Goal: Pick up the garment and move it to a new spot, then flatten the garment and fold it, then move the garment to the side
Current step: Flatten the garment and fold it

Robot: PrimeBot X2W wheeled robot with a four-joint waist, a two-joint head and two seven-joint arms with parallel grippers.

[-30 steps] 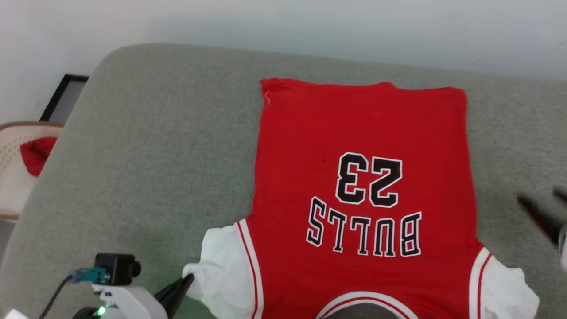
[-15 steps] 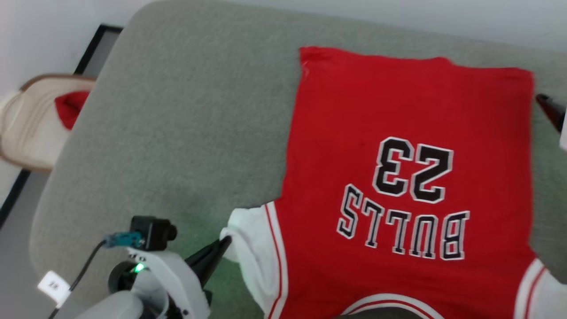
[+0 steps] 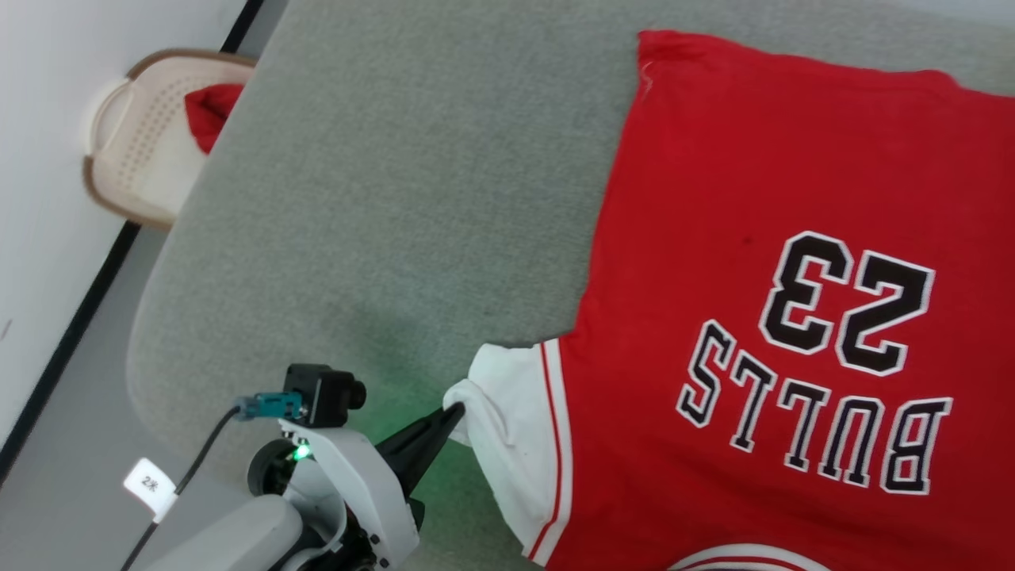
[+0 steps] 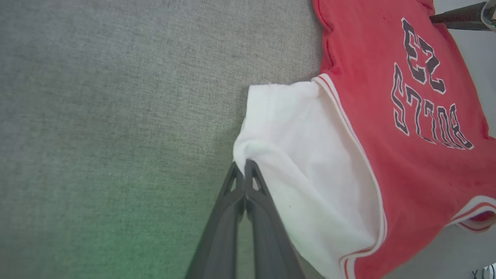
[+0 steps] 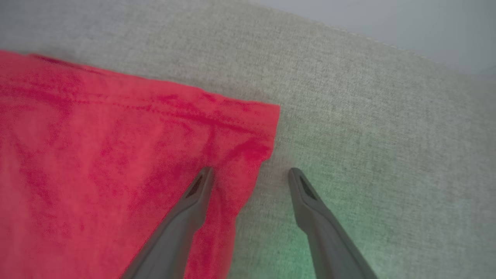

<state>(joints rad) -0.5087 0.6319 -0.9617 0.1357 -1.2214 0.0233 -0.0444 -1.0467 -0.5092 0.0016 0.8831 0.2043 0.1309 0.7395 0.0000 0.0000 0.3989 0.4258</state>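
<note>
The right gripper picks up the garment by its red hem corner point(image 5: 257, 136) next, since the red cloth lies spread flat, with grey surface only past its edge.
The garment point(image 3: 737, 182) lies flat and face up on the grey padded surface point(image 3: 396, 198), its "BULLS 23" print upside down to me. My left gripper point(image 3: 453, 412) is shut on the outer tip of the white sleeve point(image 4: 310, 155), which bunches up at the fingertips. In the left wrist view the left gripper point(image 4: 245, 164) shows its two fingers pressed together at the sleeve's fold. My right gripper point(image 5: 252, 172) is open over the far hem corner of the garment point(image 5: 116, 155), one finger above red cloth and the other above bare grey surface.
A cream perforated basket point(image 3: 135, 159) holding a small red cloth point(image 3: 208, 111) stands on the floor past the surface's left edge. The grey surface left of the garment is bare. A wall with a black base strip point(image 3: 71, 333) runs along the left.
The head camera has turned, so the whole picture has shifted right. My right gripper went from beside the garment's middle up to its far hem corner. The left gripper stays on the sleeve.
</note>
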